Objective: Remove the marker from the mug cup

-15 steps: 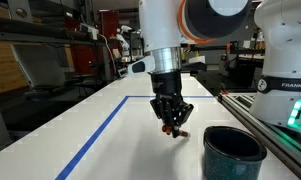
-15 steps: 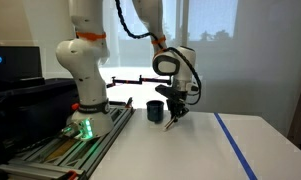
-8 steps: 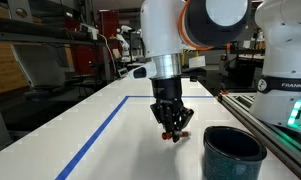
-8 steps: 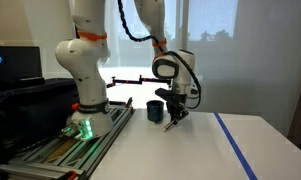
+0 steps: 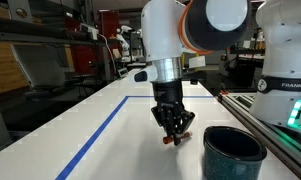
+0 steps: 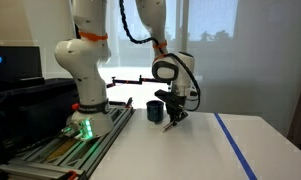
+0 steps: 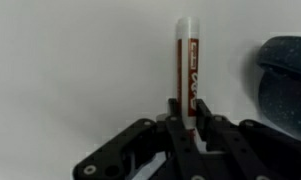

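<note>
The marker (image 5: 168,139) is level between my fingers, down along the white table beside the mug cup (image 5: 233,152), so it is time for my gripper to let go.
My gripper (image 5: 174,131) hangs low over the white table, just beside the mug cup (image 5: 233,152). It is shut on the marker (image 7: 187,65), a thin red-brown pen with a pale end that sticks out past the fingertips (image 7: 189,110) in the wrist view. The marker's tip (image 5: 171,139) is close to the table surface. The mug cup is dark teal, glossy and upright, and shows at the right edge of the wrist view (image 7: 286,85). In an exterior view the mug cup (image 6: 155,110) stands just behind my gripper (image 6: 174,119).
A blue tape line (image 5: 95,135) runs across the white table. The robot base (image 6: 82,95) stands on a rail (image 5: 275,125) along the table's side. Shelves and lab clutter fill the background (image 5: 50,50).
My gripper has sunk slightly toward the table with the marker in it. The mug cup has not moved.
</note>
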